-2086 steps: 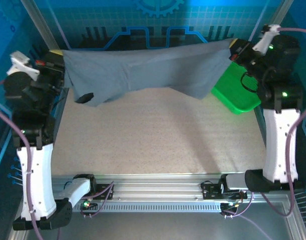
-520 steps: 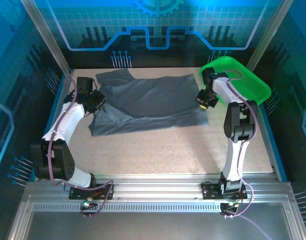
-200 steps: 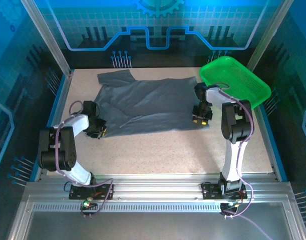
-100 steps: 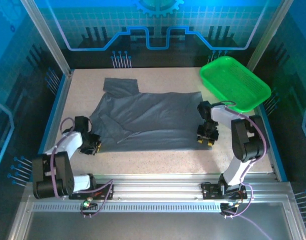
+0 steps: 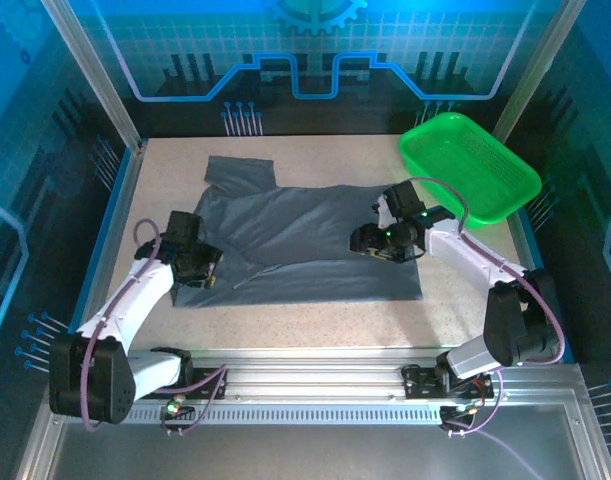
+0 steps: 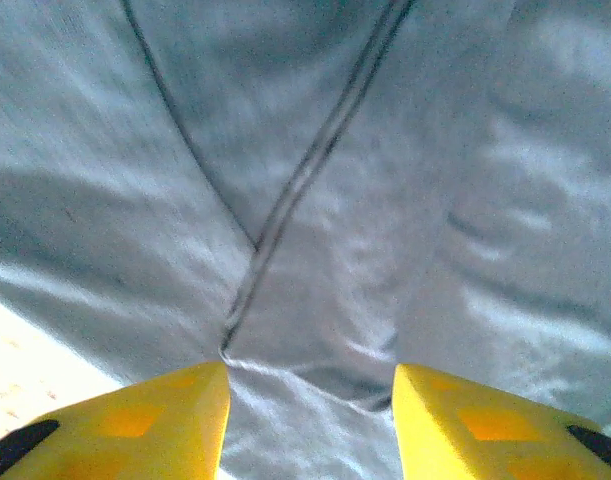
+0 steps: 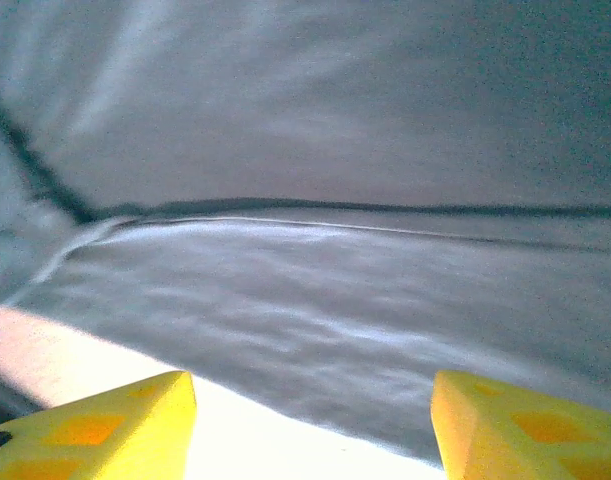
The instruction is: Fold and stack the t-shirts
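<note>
The flap of the t-shirt needs to be folded inward, so my left gripper will next grab the t-shirt at the loose flap edge by the seam.
One dark slate-grey t-shirt lies spread on the table, with a sleeve at the far left and its hem toward the right. My left gripper hovers over the shirt's near-left corner, open. In the left wrist view its yellow fingers stand apart over a seam of the cloth, the left gripper holding nothing. My right gripper is above the shirt's right half, open. The right wrist view has the right gripper spread wide above the shirt's edge and bare table.
A bright green tray sits at the back right, just beyond the shirt's right side. Bare speckled table runs along the near side. Blue frame rails border the table on the left and right.
Both grippers have opened and let go of the shirt's near corners. The left one shifted slightly inward over the cloth. The right one swung left and away over the shirt.
</note>
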You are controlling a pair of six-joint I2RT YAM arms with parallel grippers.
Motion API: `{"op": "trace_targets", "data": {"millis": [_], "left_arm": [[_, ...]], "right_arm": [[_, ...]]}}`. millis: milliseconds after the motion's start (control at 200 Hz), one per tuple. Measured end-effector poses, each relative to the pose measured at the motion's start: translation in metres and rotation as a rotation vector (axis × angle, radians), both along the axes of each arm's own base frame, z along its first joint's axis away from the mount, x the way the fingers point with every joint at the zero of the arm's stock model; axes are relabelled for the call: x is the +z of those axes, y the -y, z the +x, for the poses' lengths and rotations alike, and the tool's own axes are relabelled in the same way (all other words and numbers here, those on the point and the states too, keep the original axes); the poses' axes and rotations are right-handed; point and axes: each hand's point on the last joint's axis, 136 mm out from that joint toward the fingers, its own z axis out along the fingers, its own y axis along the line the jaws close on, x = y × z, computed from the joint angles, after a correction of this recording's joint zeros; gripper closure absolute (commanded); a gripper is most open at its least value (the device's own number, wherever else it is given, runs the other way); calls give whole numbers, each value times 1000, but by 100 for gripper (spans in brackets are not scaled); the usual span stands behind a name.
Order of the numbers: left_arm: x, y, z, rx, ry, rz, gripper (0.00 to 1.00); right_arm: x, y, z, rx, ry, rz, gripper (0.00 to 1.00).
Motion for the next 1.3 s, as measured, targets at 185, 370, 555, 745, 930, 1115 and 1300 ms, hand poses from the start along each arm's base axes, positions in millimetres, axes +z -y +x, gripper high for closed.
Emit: {"op": "trace_targets", "data": {"millis": [185, 370, 555, 745, 930, 1115, 1300], "left_arm": [[-30, 25, -13, 57, -111, -67, 50], [-43, 30, -9, 101, -146, -82, 50], [-57, 33, -7, 122, -187, -83, 54], [-66, 35, -3, 130, -195, -80, 80], [-62, 34, 8, 106, -174, -51, 100], [-37, 43, 40, 28, -91, -20, 100], [-26, 62, 80, -140, -61, 47, 100]], "right_arm": [[21, -31, 5, 86, 57, 112, 36], [21, -33, 5, 95, 51, 127, 36], [22, -35, 4, 99, 48, 135, 36], [24, -35, 4, 99, 50, 136, 36], [24, -35, 4, 99, 49, 134, 37], [23, -34, 5, 95, 44, 133, 38], [24, -32, 9, 82, 44, 134, 38]]}}
